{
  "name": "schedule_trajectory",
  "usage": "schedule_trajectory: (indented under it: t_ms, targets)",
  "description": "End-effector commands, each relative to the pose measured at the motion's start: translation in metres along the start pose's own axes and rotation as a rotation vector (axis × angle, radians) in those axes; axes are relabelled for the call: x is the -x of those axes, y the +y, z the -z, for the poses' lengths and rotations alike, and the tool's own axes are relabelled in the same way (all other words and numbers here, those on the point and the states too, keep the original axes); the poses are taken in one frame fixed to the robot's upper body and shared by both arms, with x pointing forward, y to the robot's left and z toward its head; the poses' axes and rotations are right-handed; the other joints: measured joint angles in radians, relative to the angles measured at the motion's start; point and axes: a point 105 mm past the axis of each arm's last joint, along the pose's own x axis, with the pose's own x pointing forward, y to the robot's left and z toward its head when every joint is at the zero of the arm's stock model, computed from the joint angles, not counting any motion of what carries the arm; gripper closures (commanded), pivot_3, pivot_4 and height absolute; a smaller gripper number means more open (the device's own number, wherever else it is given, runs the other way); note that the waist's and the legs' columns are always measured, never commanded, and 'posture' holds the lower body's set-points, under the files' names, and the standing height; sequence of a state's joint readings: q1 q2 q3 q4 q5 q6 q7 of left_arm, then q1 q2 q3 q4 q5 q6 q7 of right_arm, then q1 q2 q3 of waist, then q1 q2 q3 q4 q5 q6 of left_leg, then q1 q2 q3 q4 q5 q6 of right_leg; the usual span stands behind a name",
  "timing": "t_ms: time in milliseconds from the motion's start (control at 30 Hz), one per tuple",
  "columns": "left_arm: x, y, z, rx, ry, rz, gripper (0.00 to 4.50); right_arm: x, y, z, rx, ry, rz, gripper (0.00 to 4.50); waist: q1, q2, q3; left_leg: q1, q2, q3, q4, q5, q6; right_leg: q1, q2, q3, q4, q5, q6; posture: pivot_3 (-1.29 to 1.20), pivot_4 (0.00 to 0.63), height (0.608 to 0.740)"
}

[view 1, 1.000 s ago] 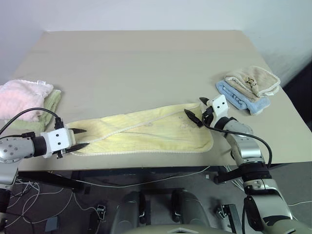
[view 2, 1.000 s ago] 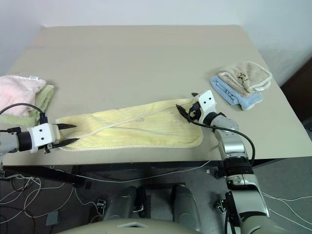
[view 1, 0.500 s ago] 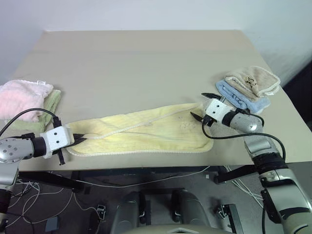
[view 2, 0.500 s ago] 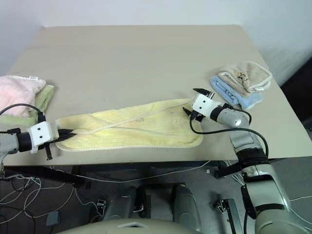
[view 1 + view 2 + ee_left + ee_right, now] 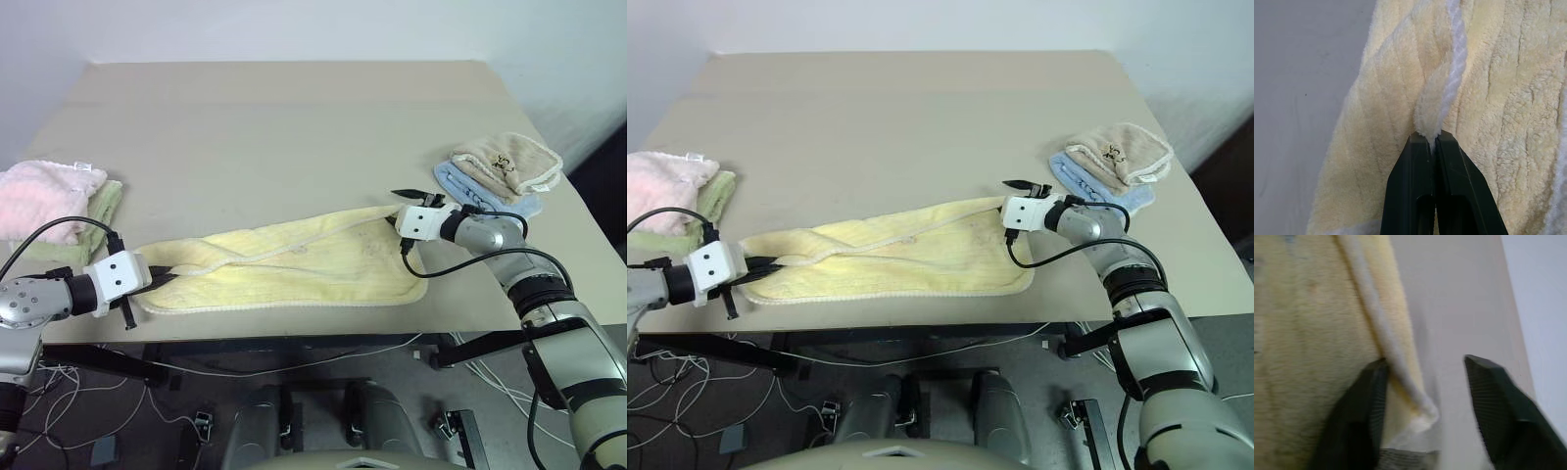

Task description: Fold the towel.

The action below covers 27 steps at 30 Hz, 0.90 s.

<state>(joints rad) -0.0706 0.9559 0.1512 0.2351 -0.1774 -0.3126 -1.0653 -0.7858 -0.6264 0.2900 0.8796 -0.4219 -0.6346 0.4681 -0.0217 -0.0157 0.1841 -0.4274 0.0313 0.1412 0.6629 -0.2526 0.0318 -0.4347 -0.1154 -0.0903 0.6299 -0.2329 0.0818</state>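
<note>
The pale yellow towel [image 5: 294,274] needs to be folded over into a narrower piece, so my right gripper will grab it by its stitched corner [image 5: 394,211] next.
The pale yellow towel [image 5: 294,264] lies as a long folded strip near the table's front edge. My left gripper [image 5: 162,279] is at its left end. In the left wrist view it is shut [image 5: 1432,139] on a pinch of the towel's lighter stitched edge [image 5: 1452,83]. My right gripper [image 5: 402,208] is at the towel's far right corner. In the right wrist view its jaws stand apart [image 5: 1425,369], with the towel's corner [image 5: 1418,411] between them, one finger [image 5: 1366,401] on the cloth and the other finger [image 5: 1488,396] over bare table.
A fluffy pink towel [image 5: 44,191] lies on a green cloth [image 5: 103,208] at the table's left edge. A beige towel [image 5: 509,162] sits on a blue one [image 5: 470,191] at the right, just behind my right arm. The table [image 5: 294,127] stretches back beyond the towel.
My left gripper has shut on the towel's left end. My right gripper has rolled over at the far right corner, and its jaws have narrowed around that corner.
</note>
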Motion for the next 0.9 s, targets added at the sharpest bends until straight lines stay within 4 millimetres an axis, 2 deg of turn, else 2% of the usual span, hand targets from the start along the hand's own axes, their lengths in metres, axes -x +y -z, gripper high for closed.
schedule_trajectory:
  t_ms: [33,133,167,333,400,633,733,900]
  targets:
    - [0.005,0.008,-0.008,-0.016,-0.022,-0.045,4.5,0.004,-0.012,0.0,0.031,-0.004,0.015,3.19,0.0,0.0,0.0,0.0,0.0,0.0,0.0,0.0,0.0,0.0,0.0,0.0,0.0,0.0,0.0,0.0,0.15,0.74]
    - [0.006,0.009,-0.008,-0.005,-0.026,-0.059,4.5,0.006,-0.015,0.0,0.035,-0.007,0.022,4.26,0.0,0.0,0.0,0.0,0.0,0.0,0.0,0.0,0.0,0.0,0.0,0.0,0.0,0.0,0.0,0.0,0.15,0.74]
    - [0.006,0.01,-0.008,-0.001,-0.028,-0.065,4.5,0.006,-0.017,0.0,0.034,-0.008,0.027,4.45,0.0,0.0,0.0,0.0,0.0,0.0,0.0,0.0,0.0,0.0,0.0,0.0,0.0,0.0,0.0,0.0,0.15,0.74]
    - [0.008,0.017,-0.011,0.017,-0.049,-0.1,4.5,0.01,-0.024,0.0,0.033,-0.01,0.051,4.45,0.0,0.0,0.0,0.0,0.0,0.0,0.0,0.0,0.0,0.0,0.0,0.0,0.0,0.0,0.0,0.0,0.15,0.74]
    - [0.009,0.027,-0.015,0.006,-0.066,-0.151,4.5,0.011,-0.031,-0.002,0.031,-0.015,0.083,4.45,0.001,0.0,0.0,0.0,0.0,0.0,0.0,0.0,0.0,0.0,0.0,0.0,0.0,0.0,0.0,0.0,0.15,0.74]
    - [0.013,0.095,-0.048,0.034,-0.223,-0.473,4.5,0.021,-0.084,-0.005,0.028,-0.004,0.284,4.45,0.002,0.0,0.0,0.0,0.0,0.0,0.001,0.0,0.0,0.001,0.0,0.0,0.001,0.0,0.0,0.0,0.15,0.74]
    - [0.021,0.141,-0.062,0.033,-0.269,-0.693,4.5,0.033,-0.124,-0.006,0.056,0.025,0.43,4.45,0.003,0.0,0.001,0.0,0.0,0.0,0.002,0.0,0.0,0.001,0.001,0.0,0.001,0.0,0.0,0.0,0.15,0.74]
    - [0.047,0.189,-0.091,-0.012,-0.349,-0.93,4.5,0.063,-0.178,-0.019,0.101,0.0,0.604,4.45,0.0,0.0,0.001,0.0,0.0,0.002,0.002,0.0,0.0,0.001,0.001,0.0,0.0,0.0,0.001,0.0,0.15,0.74]
